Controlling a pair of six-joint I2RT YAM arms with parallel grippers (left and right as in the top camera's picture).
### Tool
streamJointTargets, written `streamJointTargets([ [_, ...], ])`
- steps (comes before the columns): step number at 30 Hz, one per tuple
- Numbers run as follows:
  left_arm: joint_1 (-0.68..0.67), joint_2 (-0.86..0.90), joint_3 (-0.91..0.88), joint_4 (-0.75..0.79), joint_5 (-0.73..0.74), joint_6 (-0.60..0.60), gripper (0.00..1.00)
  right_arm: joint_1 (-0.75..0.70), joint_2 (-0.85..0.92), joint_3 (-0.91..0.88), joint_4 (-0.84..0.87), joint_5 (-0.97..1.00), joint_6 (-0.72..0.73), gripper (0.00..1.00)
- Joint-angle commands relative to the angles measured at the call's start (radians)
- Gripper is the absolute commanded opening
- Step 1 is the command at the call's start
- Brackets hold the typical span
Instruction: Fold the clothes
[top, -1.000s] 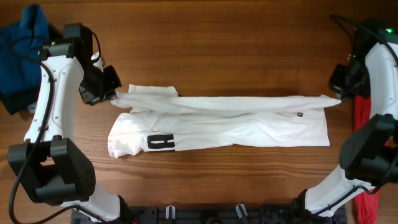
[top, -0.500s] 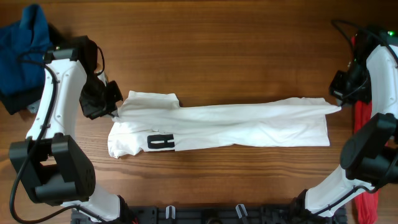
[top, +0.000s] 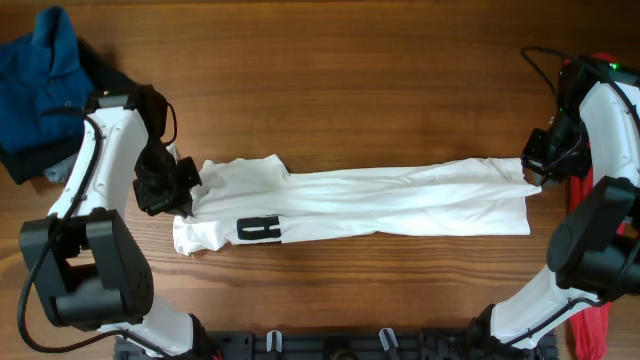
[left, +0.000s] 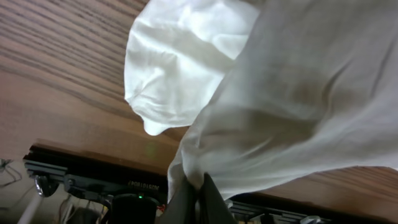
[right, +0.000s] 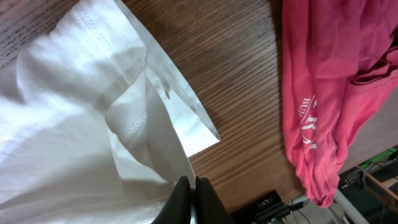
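Observation:
The white T-shirt's low-hanging edge would settle on its flat lower layer, so my right gripper needs to open its fingers.
A white T-shirt (top: 380, 200) with a black block print (top: 258, 229) lies stretched in a long band across the table's middle. My left gripper (top: 186, 186) is shut on its left edge, with the fabric pinched between the fingers in the left wrist view (left: 198, 186). My right gripper (top: 533, 170) is shut on the shirt's right edge, seen pinched in the right wrist view (right: 188, 186). The white shirt fills most of the left wrist view and about the left half of the right wrist view (right: 74, 124).
A blue polo (top: 40, 80) over dark cloth is heaped at the far left corner. A red shirt (top: 582, 190) hangs at the table's right edge, also in the right wrist view (right: 323, 93). Bare wooden table (top: 350, 80) lies behind and in front of the shirt.
Both grippers have moved toward the front with the shirt's far edge, folding that upper layer down over the lower one. The shirt band is now narrower.

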Motion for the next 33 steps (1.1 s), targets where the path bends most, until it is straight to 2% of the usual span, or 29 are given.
streamJointTargets([
  [1,0.004,-0.007,-0.038,0.010,-0.045,-0.024,0.04,0.000,-0.033,-0.008,-0.003,0.030,-0.010,0.04],
  [7,0.004,-0.007,-0.043,0.053,-0.053,-0.047,0.04,-0.001,-0.033,-0.008,-0.034,0.066,-0.005,0.05],
  [8,0.004,-0.007,-0.043,0.058,-0.053,-0.047,0.05,-0.001,-0.033,-0.008,-0.034,0.065,-0.004,0.12],
  [9,0.004,-0.007,-0.043,0.064,-0.053,-0.047,0.08,-0.001,-0.033,-0.008,-0.034,0.064,-0.004,0.24],
  [10,0.004,-0.007,-0.043,0.068,-0.053,-0.047,0.13,-0.001,-0.033,-0.008,-0.034,0.064,-0.004,0.34],
  [11,0.004,-0.007,-0.043,0.071,-0.053,-0.047,0.24,-0.001,-0.033,-0.008,-0.034,0.064,-0.005,0.40],
  [13,0.004,-0.007,-0.043,0.071,-0.053,-0.047,0.39,-0.001,-0.033,-0.008,-0.034,0.064,-0.005,0.46],
  [14,0.004,-0.007,-0.043,0.070,-0.052,-0.047,0.40,-0.001,-0.033,-0.008,-0.033,0.064,-0.005,0.46],
  [18,0.004,-0.007,-0.043,0.070,-0.053,-0.047,0.41,-0.001,-0.033,-0.008,-0.031,0.064,-0.005,0.49],
  [24,0.004,-0.020,-0.006,0.071,-0.050,-0.047,0.38,-0.001,-0.033,-0.008,-0.015,0.046,0.001,0.50],
  [29,0.003,-0.085,0.050,0.143,0.048,-0.046,0.36,-0.001,-0.033,-0.008,-0.004,0.040,-0.008,0.57],
  [33,-0.010,-0.098,0.049,0.214,0.123,-0.039,0.26,-0.001,-0.033,-0.008,-0.001,0.011,-0.030,0.57],
])
